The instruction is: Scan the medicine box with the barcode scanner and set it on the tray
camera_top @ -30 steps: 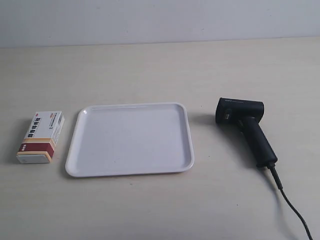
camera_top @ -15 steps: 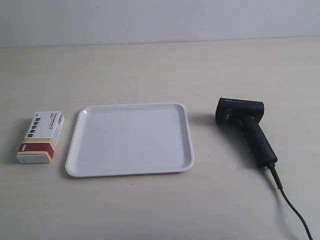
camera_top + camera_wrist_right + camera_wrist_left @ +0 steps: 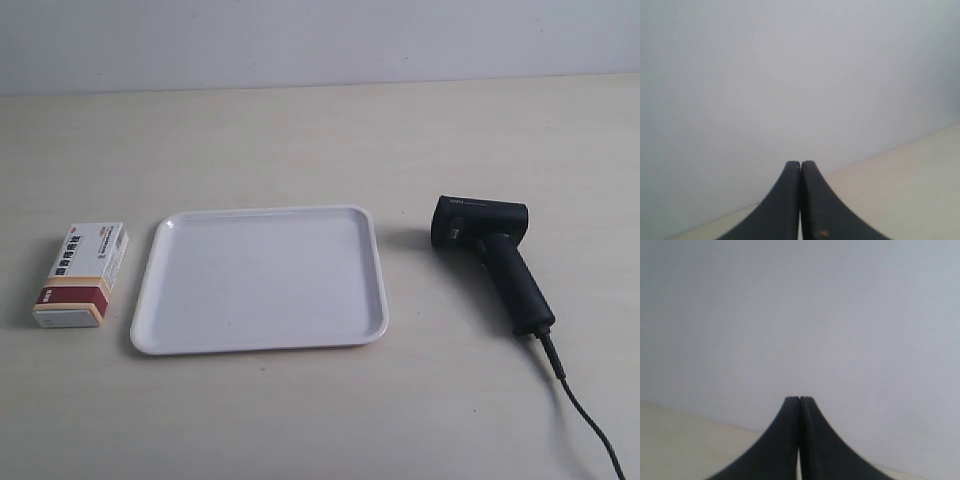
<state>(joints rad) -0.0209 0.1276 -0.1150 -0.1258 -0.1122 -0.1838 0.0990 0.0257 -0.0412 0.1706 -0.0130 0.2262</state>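
Note:
The medicine box needs to be scanned and put on the tray (image 3: 152, 300), so my left gripper should next grab the medicine box (image 3: 72, 298) by the middle of its long sides.
The medicine box (image 3: 83, 272) lies flat on the table at the exterior view's left, its dark red and tan band toward the front. To its right sits the white tray (image 3: 152, 300), with nothing on it. The black barcode scanner (image 3: 490, 255) lies on its side at the right, its cable (image 3: 580, 415) trailing to the front edge. Neither arm shows in the exterior view. My left gripper (image 3: 799, 399) is shut with nothing in it, facing a pale wall. The right gripper (image 3: 800, 163) is likewise shut and holds nothing. None of the task's things appear in either wrist view.
The table (image 3: 320, 140) is a pale beige surface running back to a light grey wall (image 3: 320, 40). In both wrist views only the table's far edge and the wall show beyond the fingers.

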